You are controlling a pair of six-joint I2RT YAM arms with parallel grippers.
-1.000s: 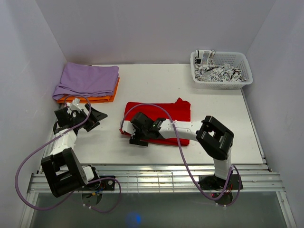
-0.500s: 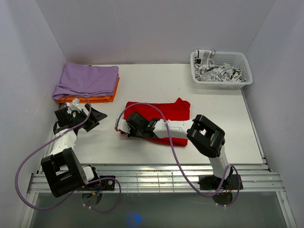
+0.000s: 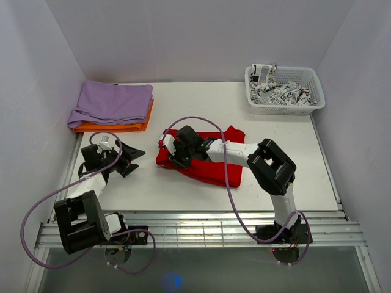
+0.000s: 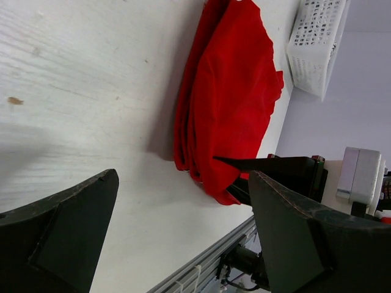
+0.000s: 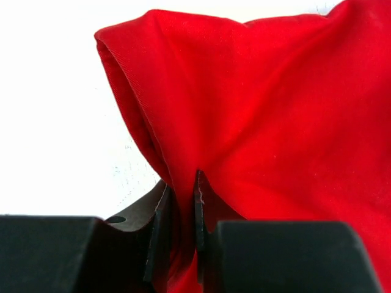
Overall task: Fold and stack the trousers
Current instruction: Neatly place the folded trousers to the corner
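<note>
My left gripper grabs across the layers of the folded red trousers' bunched, raised end (image 3: 162, 157) (image 4: 192, 139) next, to stack them still folded.
The red trousers (image 3: 211, 171) lie folded in the middle of the table, their left end bunched and raised. My right gripper (image 3: 173, 151) is shut on that left end; in the right wrist view a fold of the trousers (image 5: 275, 110) is pinched between the two fingers of the right gripper (image 5: 182, 189). My left gripper (image 3: 131, 157) stands open just above the table, left of the trousers and apart from them. In the left wrist view the left gripper (image 4: 183, 177) has only bare table between its fingers, with the trousers (image 4: 226, 91) ahead.
A lilac-purple folded cloth (image 3: 113, 101) lies on an orange one (image 3: 116, 127) at the back left. A white basket (image 3: 284, 101) holding a black-and-white patterned cloth (image 3: 278, 90) stands at the back right, also seen as the basket (image 4: 317, 43). A metal rail (image 3: 201, 229) runs along the near edge.
My right gripper shut on the trousers' left end and drew it back, bunching the cloth. The left gripper shifted a little nearer and to the right, still open.
</note>
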